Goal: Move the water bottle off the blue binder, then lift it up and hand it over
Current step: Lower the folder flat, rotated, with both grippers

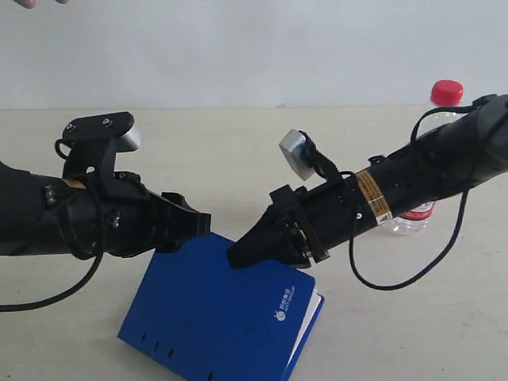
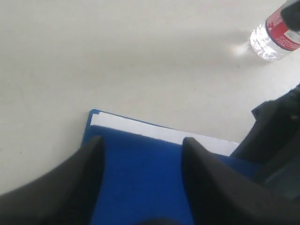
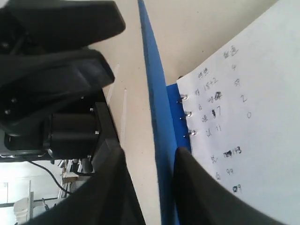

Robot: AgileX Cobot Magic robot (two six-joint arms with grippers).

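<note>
My right gripper needs to pinch the blue binder's cover next by its free edge (image 3: pixel 159 117) over the written pages, so that it can lift the cover.
The blue binder (image 1: pixel 214 313) lies on the table at the front centre. The water bottle (image 1: pixel 414 216) stands upright on the table to the right, off the binder, mostly hidden behind my right arm; only its red cap (image 1: pixel 447 91) and its base show. My left gripper (image 1: pixel 197 225) is open over the binder's far left corner, with blue cover (image 2: pixel 140 183) showing between its fingers. My right gripper (image 1: pixel 238 255) is open at the binder's far edge. The cover's edge (image 3: pixel 154 93) runs between its fingers, one finger against the written pages (image 3: pixel 234 117).
Both arms meet over the binder's far edge, fingertips close together. The left gripper (image 3: pixel 61 70) fills one side of the right wrist view. The bottle (image 2: pixel 276 35) shows far off in the left wrist view. A hand (image 1: pixel 32 2) shows at the top left corner.
</note>
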